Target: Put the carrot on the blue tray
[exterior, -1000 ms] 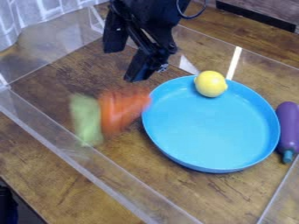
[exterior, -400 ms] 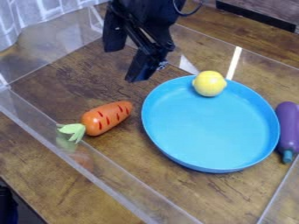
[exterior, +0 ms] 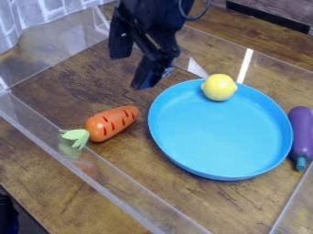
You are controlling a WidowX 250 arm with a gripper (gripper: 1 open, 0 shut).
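I need to grip the carrot with my gripper next, by its orange body's middle (exterior: pixel 113 122). Then the carrot's pale green leaves will stay free on the way to the tray (exterior: pixel 226 137).
The orange carrot (exterior: pixel 112 122) with a pale green top lies on its side on the wooden table, leaves pointing to the lower left. Just right of it sits the round blue tray (exterior: pixel 226 137), close to the carrot's tip. My black gripper (exterior: pixel 152 73) hangs above the table behind the carrot and left of the tray's far rim, fingers pointing down and open, with nothing between them. It is well apart from the carrot.
A yellow round fruit (exterior: pixel 221 87) rests on the tray's far rim. A purple eggplant (exterior: pixel 301 135) lies right of the tray. Clear plastic walls (exterior: pixel 73 174) fence the table on the near and left sides. A pale stick (exterior: pixel 244 66) stands behind the fruit.
A second ago the carrot was a blur closer to the tray; it now lies still, slightly lower left. The gripper has barely shifted.
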